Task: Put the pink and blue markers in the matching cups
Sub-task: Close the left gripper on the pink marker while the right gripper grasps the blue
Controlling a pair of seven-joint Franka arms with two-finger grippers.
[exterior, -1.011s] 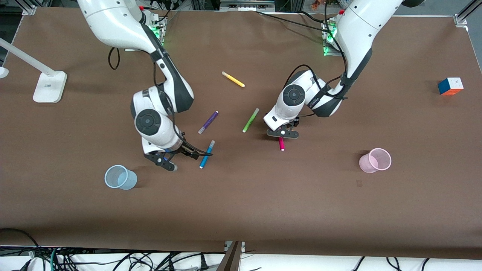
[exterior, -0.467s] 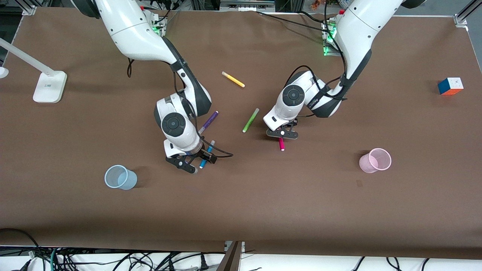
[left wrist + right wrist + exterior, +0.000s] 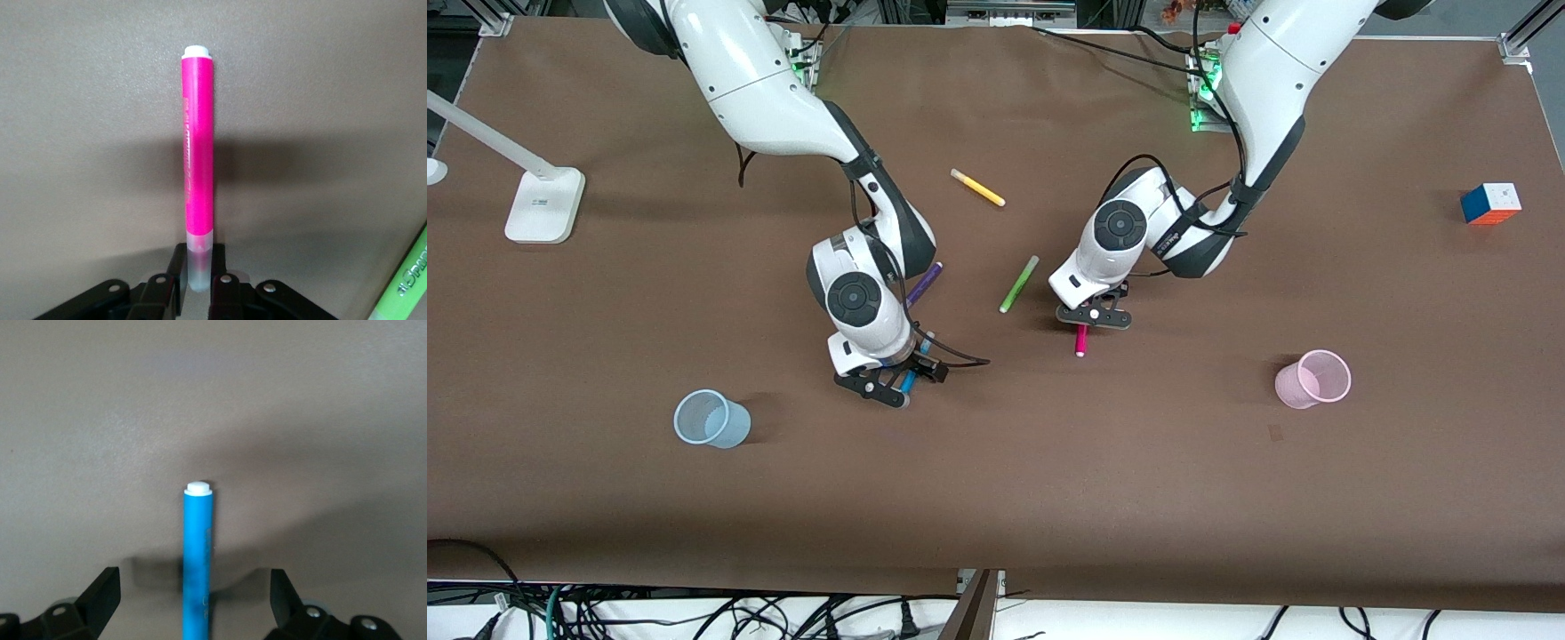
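Observation:
The fingers of my right gripper are beside the body of the blue marker [image 3: 908,382]. My right gripper needs to close now. Closing now would hold the blue marker.
The pink marker [image 3: 1081,340] lies near the table's middle. My left gripper [image 3: 1094,316] is shut on its pale cap end. In the left wrist view the pink marker [image 3: 198,147] sticks out from between the closed fingers [image 3: 162,293] of the left gripper [image 3: 199,283]. My right gripper [image 3: 889,384] is open and low over the blue marker [image 3: 908,382], which lies between its spread fingers [image 3: 100,593] in the right wrist view [image 3: 198,553] without being touched. The pale blue cup [image 3: 711,419] stands toward the right arm's end. The pale pink cup [image 3: 1312,379] stands toward the left arm's end.
A dark purple pen [image 3: 927,281] lies partly under the right arm. A lime green pen [image 3: 1019,283] lies beside the left gripper and shows in the left wrist view [image 3: 403,283]. A yellow marker [image 3: 977,188], a colour cube [image 3: 1490,203] and a lamp base [image 3: 543,204] lie farther from the camera.
My right gripper has moved from beside the blue cup toward the left arm's end and now straddles the blue marker. The pink marker's free end has swung slightly toward the right arm's end.

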